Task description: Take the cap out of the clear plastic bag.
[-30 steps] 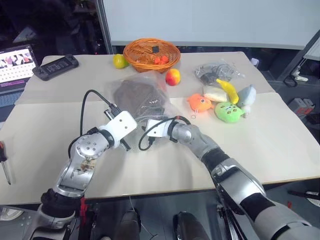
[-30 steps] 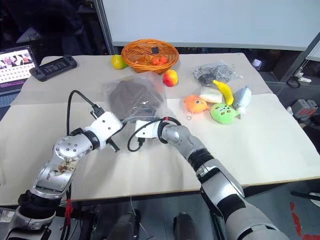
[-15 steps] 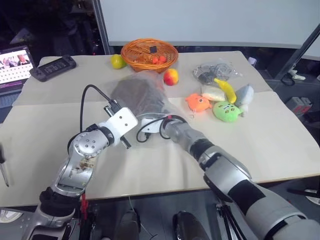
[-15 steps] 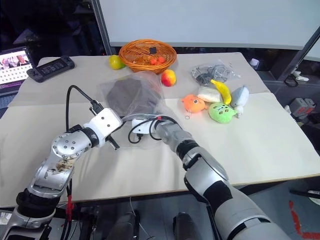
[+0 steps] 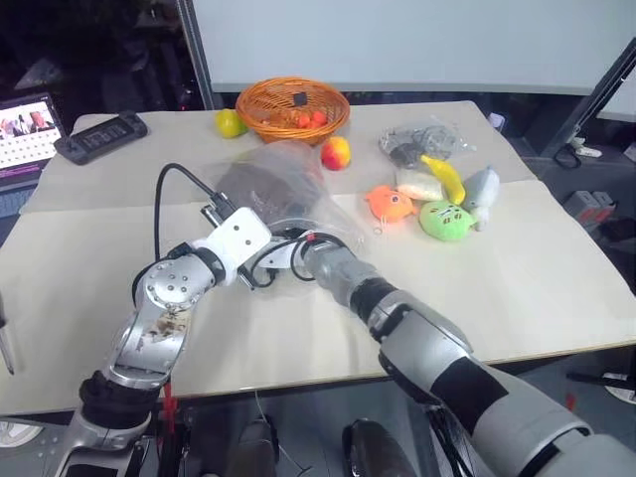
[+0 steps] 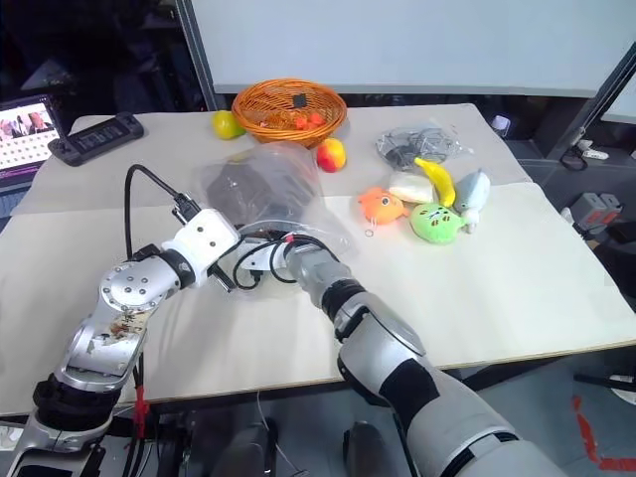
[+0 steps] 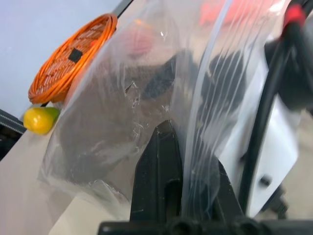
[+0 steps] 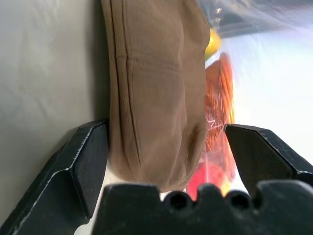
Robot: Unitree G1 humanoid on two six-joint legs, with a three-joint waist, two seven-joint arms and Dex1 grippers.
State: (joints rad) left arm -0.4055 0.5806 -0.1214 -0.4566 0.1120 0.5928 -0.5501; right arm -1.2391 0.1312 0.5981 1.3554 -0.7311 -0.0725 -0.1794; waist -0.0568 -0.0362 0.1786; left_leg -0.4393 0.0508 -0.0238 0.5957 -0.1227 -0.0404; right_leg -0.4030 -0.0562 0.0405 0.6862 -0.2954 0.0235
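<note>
The right gripper picks up the cap by its tan brim next. Then the right gripper takes the cap out of the plastic bag.
The clear plastic bag lies at the table's middle, its mouth toward me. Through it shows the brown-grey cap. My left gripper is shut on the bag's near edge and holds that edge lifted; the plastic film drapes over its fingers. My right gripper is open inside the bag's mouth. Its two black fingers stand on either side of the cap, apart from it on one side. In the head views both wrists meet at the bag's mouth.
Behind the bag stand an orange wicker basket, a yellow-green fruit and a peach. At the right lie plush toys, a banana and a small bag of dark items. A handheld console lies far left.
My right gripper has pushed left and forward into the bag's mouth and its wrist has rolled. The left gripper has kept its hold and place.
</note>
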